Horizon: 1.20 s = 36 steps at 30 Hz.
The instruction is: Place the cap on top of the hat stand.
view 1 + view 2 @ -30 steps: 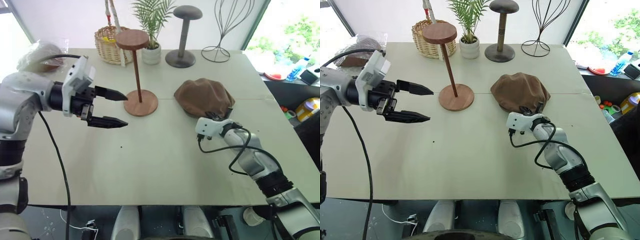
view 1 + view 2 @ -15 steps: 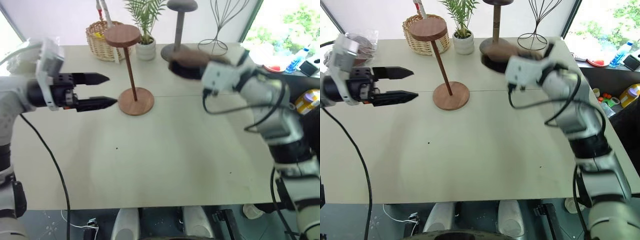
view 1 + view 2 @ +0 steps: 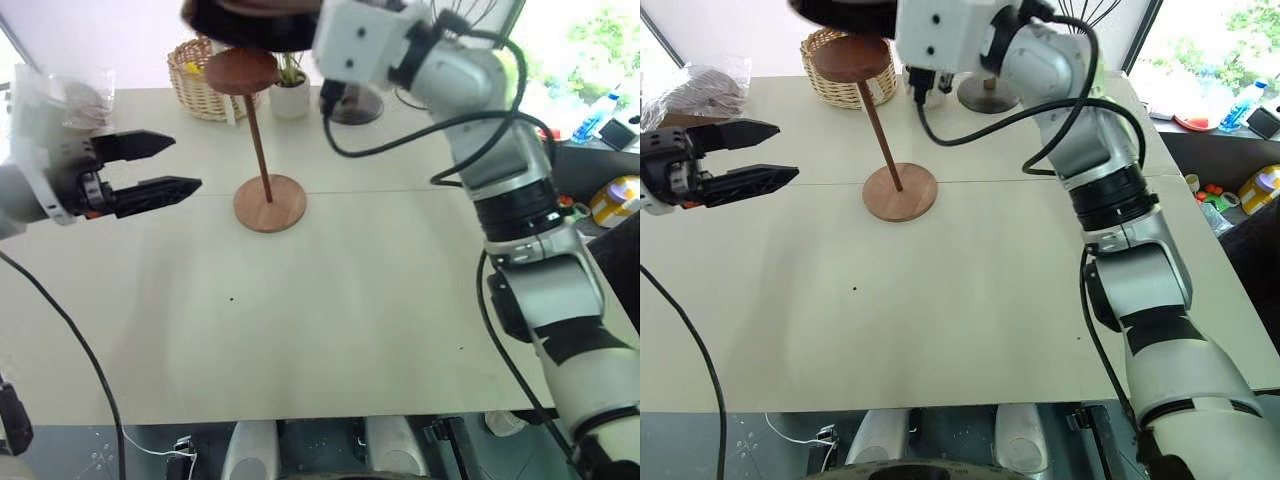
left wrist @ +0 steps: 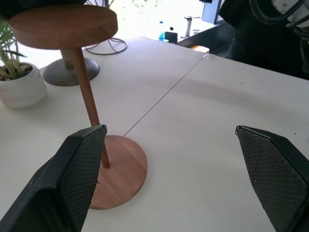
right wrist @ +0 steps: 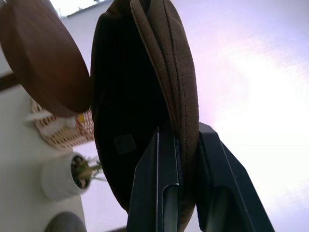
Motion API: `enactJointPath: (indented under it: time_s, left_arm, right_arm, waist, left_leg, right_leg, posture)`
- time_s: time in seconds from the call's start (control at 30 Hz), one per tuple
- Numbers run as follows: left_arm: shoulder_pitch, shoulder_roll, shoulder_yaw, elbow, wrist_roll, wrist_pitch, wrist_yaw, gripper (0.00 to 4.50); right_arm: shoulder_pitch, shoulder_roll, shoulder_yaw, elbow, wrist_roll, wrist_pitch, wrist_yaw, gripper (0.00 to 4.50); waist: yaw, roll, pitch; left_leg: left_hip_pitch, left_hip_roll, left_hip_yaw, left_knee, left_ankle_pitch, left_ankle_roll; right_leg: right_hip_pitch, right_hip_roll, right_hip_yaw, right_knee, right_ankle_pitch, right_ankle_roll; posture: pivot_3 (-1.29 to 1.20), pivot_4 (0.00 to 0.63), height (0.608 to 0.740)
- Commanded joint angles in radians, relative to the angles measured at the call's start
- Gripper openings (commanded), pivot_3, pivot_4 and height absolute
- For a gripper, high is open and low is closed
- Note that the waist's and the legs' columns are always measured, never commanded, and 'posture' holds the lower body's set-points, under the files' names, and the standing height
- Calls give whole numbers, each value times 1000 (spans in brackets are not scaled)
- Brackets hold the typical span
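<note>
The cap's open bottom (image 5: 126,96) is still above the hat stand's round disc top (image 5: 46,55), so my right gripper keeps hold of the cap until the cap is lower.
The brown cap (image 3: 250,20) hangs in the air just above the round disc top of the reddish-brown hat stand (image 3: 258,130), which stands on its round base at the middle-left of the table. My right gripper (image 5: 186,133) is shut on the cap's folded edge, and the fabric (image 5: 178,72) rises between its fingers beside the stand's disc (image 5: 38,58). My left gripper (image 3: 187,162) stays open and empty, level, left of the stand and clear of it. In the left wrist view the stand (image 4: 63,26) sits at the left, beyond the left gripper's left finger (image 4: 72,183).
Along the back of the table (image 3: 350,300) stand a wicker basket (image 3: 205,70), a small potted plant (image 3: 290,100) and a dark grey stand (image 3: 355,105). A plastic bag (image 3: 705,90) lies at the far left. A bottle (image 3: 598,105) and clutter sit beyond the right edge.
My right arm has swung the cap up and to the left, from the table's right side to just above the stand's disc. The open left gripper has drawn back to the left.
</note>
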Motion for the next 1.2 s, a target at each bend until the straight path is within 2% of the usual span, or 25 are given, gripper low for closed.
enactJointPath:
  time_s: [0.03,0.13,0.23,0.4,0.83,0.97,1.1,1.2]
  left_arm:
    - [17,37,60,-23,-23,4,10,4500]
    - [27,42,63,-24,-29,3,16,4500]
    - [28,48,60,-19,-34,2,20,4500]
    - [18,46,34,-2,-27,-15,23,4500]
    - [-43,48,-27,39,-15,-40,14,4500]
    - [-59,49,-49,49,-9,-49,6,4500]
    - [-74,44,-66,60,-3,-59,-2,4500]
    - [-83,41,-83,65,2,-70,-13,4500]
  right_arm:
    - [19,14,10,-91,35,-41,35,21]
    - [60,11,23,-144,39,-55,66,21]
    - [103,-47,61,-195,-21,-157,85,21]
    - [167,-76,68,-221,-54,-155,92,21]
    - [267,-41,49,-355,-85,48,110,21]
    - [284,-24,54,-374,-79,82,120,1627]
    - [278,-24,57,-369,-86,60,104,3583]
    - [292,-44,42,-384,-64,55,124,3583]
  waist:
    - [1,0,0]
    - [0,0,0]
    - [3,0,0]
    - [1,0,0]
    - [1,-1,0]
    - [1,-1,-1]
    - [1,-1,-1]
    - [1,-1,-1]
  left_leg:
    - [0,0,0,0,0,0]
    - [0,0,0,0,1,-1]
    - [0,0,0,0,2,-3]
    - [0,0,0,1,2,-4]
    - [0,0,-1,2,5,-9]
    - [0,0,-1,2,6,-10]
    - [0,0,-1,2,6,-10]
    - [0,0,-1,2,6,-10]
  right_leg:
    - [0,0,0,0,0,0]
    - [0,0,0,1,0,0]
    - [0,0,0,1,0,0]
    - [0,0,0,2,0,0]
    - [-5,0,1,13,0,-1]
    - [-5,0,1,13,0,-1]
    - [-5,0,1,13,0,-1]
    - [-5,0,1,13,0,-1]
  posture:
    - [0,150,728]
    - [0,150,728]
    - [0,150,728]
    - [0,150,728]
    - [0,150,728]
    - [0,150,728]
    - [0,150,728]
    - [0,150,728]
